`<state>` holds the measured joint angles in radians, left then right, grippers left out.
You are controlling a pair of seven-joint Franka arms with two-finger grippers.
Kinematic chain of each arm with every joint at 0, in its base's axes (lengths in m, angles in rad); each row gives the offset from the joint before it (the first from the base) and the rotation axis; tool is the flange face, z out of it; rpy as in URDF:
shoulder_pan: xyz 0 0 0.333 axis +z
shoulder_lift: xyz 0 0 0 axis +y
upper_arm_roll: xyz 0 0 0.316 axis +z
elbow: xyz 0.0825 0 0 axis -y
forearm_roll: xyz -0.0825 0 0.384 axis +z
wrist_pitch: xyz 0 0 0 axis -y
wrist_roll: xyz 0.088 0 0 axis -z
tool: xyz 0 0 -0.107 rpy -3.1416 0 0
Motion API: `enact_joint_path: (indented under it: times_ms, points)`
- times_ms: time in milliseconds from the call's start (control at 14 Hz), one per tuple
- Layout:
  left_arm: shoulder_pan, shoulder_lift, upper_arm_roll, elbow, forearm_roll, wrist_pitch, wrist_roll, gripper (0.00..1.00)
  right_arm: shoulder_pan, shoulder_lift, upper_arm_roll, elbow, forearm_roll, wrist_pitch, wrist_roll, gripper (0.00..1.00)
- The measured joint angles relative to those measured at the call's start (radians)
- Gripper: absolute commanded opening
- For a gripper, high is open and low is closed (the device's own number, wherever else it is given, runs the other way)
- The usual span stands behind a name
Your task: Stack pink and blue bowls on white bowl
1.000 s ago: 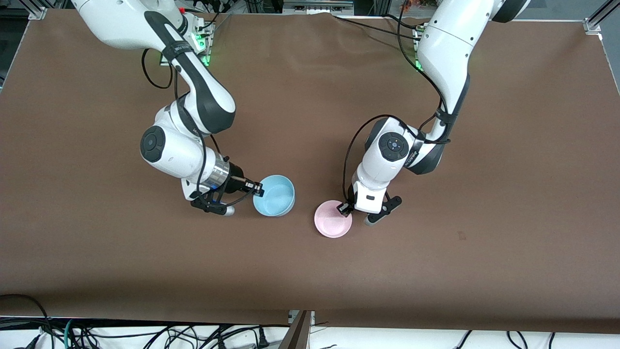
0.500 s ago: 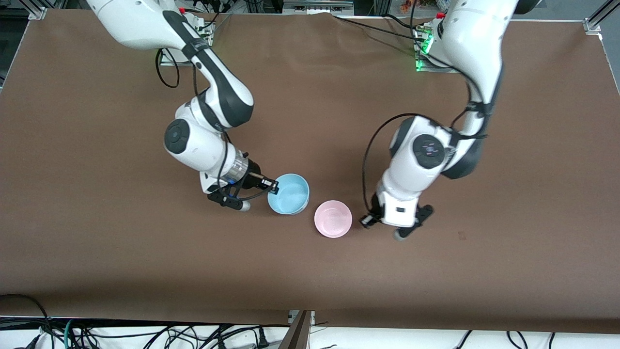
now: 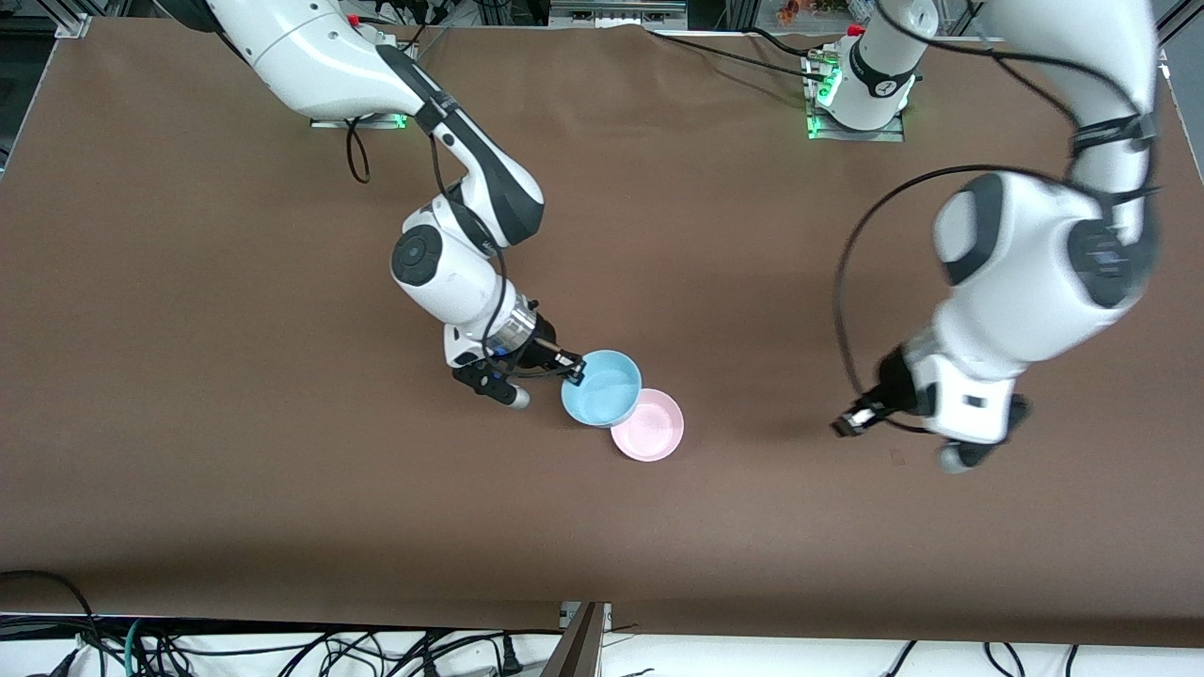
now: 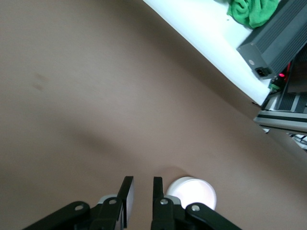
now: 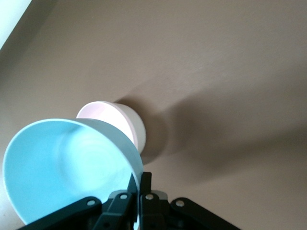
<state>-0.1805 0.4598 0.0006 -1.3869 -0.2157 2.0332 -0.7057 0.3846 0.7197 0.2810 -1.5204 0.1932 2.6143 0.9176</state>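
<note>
My right gripper holds the blue bowl with its base beside and above the pink bowl (image 3: pixel 654 431), and it needs to move the blue bowl about 6 cm across, over the pink bowl, and about 6 cm down before it opens.
My right gripper (image 3: pixel 571 373) is shut on the rim of the light blue bowl (image 3: pixel 602 387) and holds it slightly tilted, higher than the pale pink bowl. The blue bowl overlaps the edge of the pale pink bowl (image 3: pixel 654 431), which rests on the table. In the right wrist view the blue bowl (image 5: pixel 62 167) fills the foreground, with the pink bowl (image 5: pixel 117 117) just past it, its outer wall whitish. No separate white bowl shows in the front view. My left gripper (image 3: pixel 847 425) is raised, empty, fingers slightly apart, toward the left arm's end. A pale round bowl (image 4: pixel 192 191) shows beside its fingers (image 4: pixel 127 191); I cannot tell which one.
The brown table (image 3: pixel 282 489) is bare around the bowls. In the left wrist view the table edge runs diagonally, with a green cloth (image 4: pixel 252 12) and a grey power box (image 4: pixel 278 43) off the table. Cables (image 3: pixel 282 649) lie along the front edge.
The right gripper carried the blue bowl toward the pink bowl until it overlaps it. The left gripper let go of the pink bowl, rose and drew away toward its own end.
</note>
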Motion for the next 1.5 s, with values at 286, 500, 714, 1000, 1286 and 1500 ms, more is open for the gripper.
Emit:
enact_joint_path:
  times_ms: [286, 500, 714, 1000, 1286, 1500]
  points:
    - [0.129, -0.085, 0.003, 0.000, -0.003, -0.145, 0.228, 0.27, 0.109, 0.057, -0.082, 0.053, 0.000, 0.053, 0.058, 0.00]
    - [0.242, -0.152, 0.007, 0.000, -0.003, -0.227, 0.410, 0.27, 0.149, 0.111, -0.111, 0.092, 0.000, 0.103, 0.067, 0.00]
    - [0.323, -0.198, 0.010, -0.002, 0.019, -0.265, 0.525, 0.29, 0.152, 0.153, -0.119, 0.160, -0.004, 0.117, 0.067, 0.00]
    - [0.348, -0.239, 0.008, -0.008, 0.048, -0.334, 0.607, 0.31, 0.158, 0.193, -0.121, 0.199, -0.020, 0.137, 0.067, 0.00]
    - [0.346, -0.225, -0.007, -0.046, 0.049, -0.330, 0.639, 0.36, 0.169, 0.214, -0.121, 0.201, -0.021, 0.148, 0.067, 0.09]
    - [0.342, -0.194, -0.013, -0.058, 0.049, -0.273, 0.640, 0.37, 0.168, 0.215, -0.124, 0.202, -0.021, 0.148, 0.067, 0.73]
